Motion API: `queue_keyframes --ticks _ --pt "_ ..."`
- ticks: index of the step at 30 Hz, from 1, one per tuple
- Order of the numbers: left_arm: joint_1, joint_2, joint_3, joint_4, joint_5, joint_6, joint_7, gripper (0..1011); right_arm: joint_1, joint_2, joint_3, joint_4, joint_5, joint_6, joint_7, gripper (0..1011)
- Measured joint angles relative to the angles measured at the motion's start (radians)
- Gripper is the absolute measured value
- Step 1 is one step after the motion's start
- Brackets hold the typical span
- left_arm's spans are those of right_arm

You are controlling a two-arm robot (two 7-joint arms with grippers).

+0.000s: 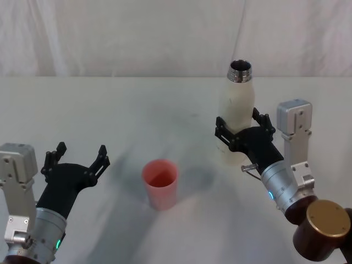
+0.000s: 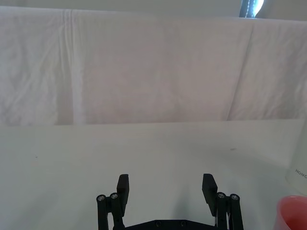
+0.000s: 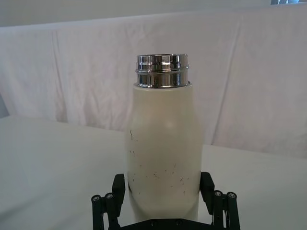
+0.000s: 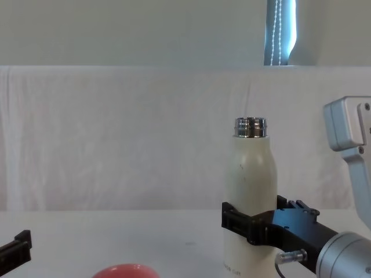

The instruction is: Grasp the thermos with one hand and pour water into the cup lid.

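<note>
Next, my right gripper picks up the thermos by its lower body. Then its steel neck (image 4: 251,127) stays free to pour water into the cup lid.
The thermos (image 1: 237,110) stands upright on the white table at the right, cream-white with an uncapped steel neck. My right gripper (image 1: 242,124) is open around its lower body, one finger on each side. In the right wrist view the thermos (image 3: 163,143) sits between the fingers (image 3: 118,184) of the right gripper (image 3: 162,184), close to the body. The chest view shows the thermos (image 4: 250,179) from the side. The pink cup stands mouth up at the table's middle. To its left, my left gripper (image 1: 81,151) hovers open with nothing in it.
The smooth, bare white table (image 1: 137,110) ends at a draped white backdrop (image 1: 110,33) behind. In the left wrist view the cup's rim (image 2: 292,213) and a sliver of the thermos (image 2: 298,167) show beyond the left gripper (image 2: 166,184).
</note>
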Motion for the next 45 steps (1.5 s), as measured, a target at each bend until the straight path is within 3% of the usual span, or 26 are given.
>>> queue_keyframes --ticks 23,45 --pt "0.0 0.0 0.0 0.0 0.0 0.0 0.0 1001 0.066 -0.006 0.0 0.076 -0.002 0.012 0.002 1001" --pt "0.0 0.0 0.0 0.0 0.0 0.0 0.0 1001 0.077 -0.005 0.005 0.085 0.004 0.011 0.006 981"
